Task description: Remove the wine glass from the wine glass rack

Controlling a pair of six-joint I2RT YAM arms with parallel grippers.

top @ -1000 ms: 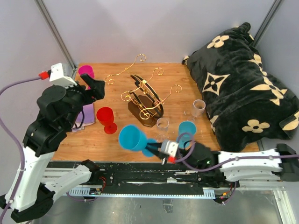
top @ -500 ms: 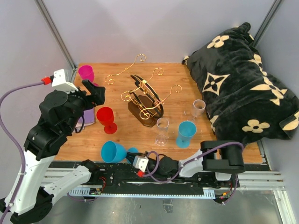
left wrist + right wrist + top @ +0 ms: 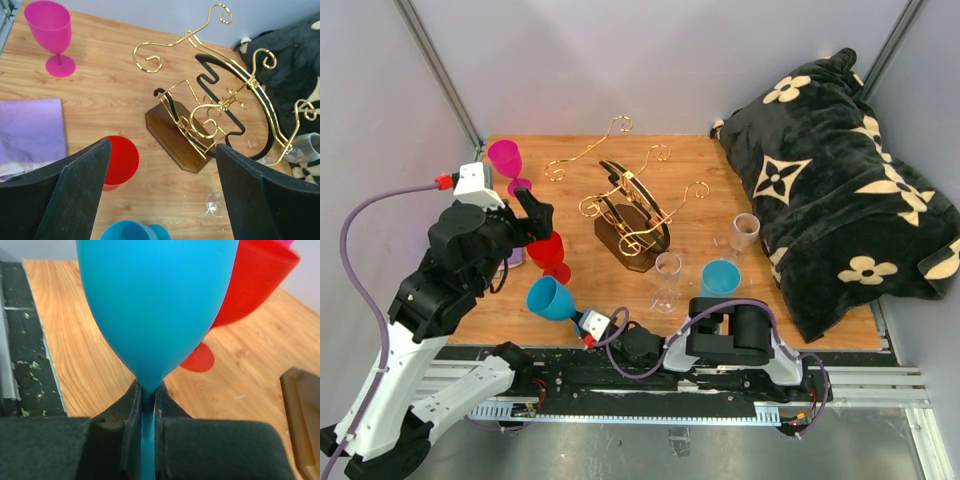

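The blue wine glass [image 3: 550,298] stays in my right gripper for now: its bowl is tilted over, so it would topple by the near table edge if I opened the gripper now. I should move it about 6 cm outward and lower it about 3 cm first, then let go.
The wine glass rack [image 3: 632,212] stands mid-table, gold scrolled arms on a flat, dark wooden base with cut corners; it also shows in the left wrist view [image 3: 200,125]. I see no glass hanging on its arms. My right gripper [image 3: 588,323] at the near table edge is shut on the stem of a blue wine glass [image 3: 550,298], whose bowl fills the right wrist view [image 3: 155,305] above the gripper [image 3: 147,390]. My left gripper [image 3: 535,215] is open and empty above a red glass [image 3: 550,255], with its fingers [image 3: 75,195] wide apart.
A magenta glass [image 3: 505,158] stands at the back left and a purple cloth [image 3: 30,130] lies on the left. A second blue glass [image 3: 720,280] and two clear glasses [image 3: 668,275] [image 3: 745,232] stand right of the rack. A black patterned blanket [image 3: 840,170] fills the right side.
My right gripper has carried the blue glass leftward along the near edge, to in front of the red glass. My left gripper has come down a little, over the red glass.
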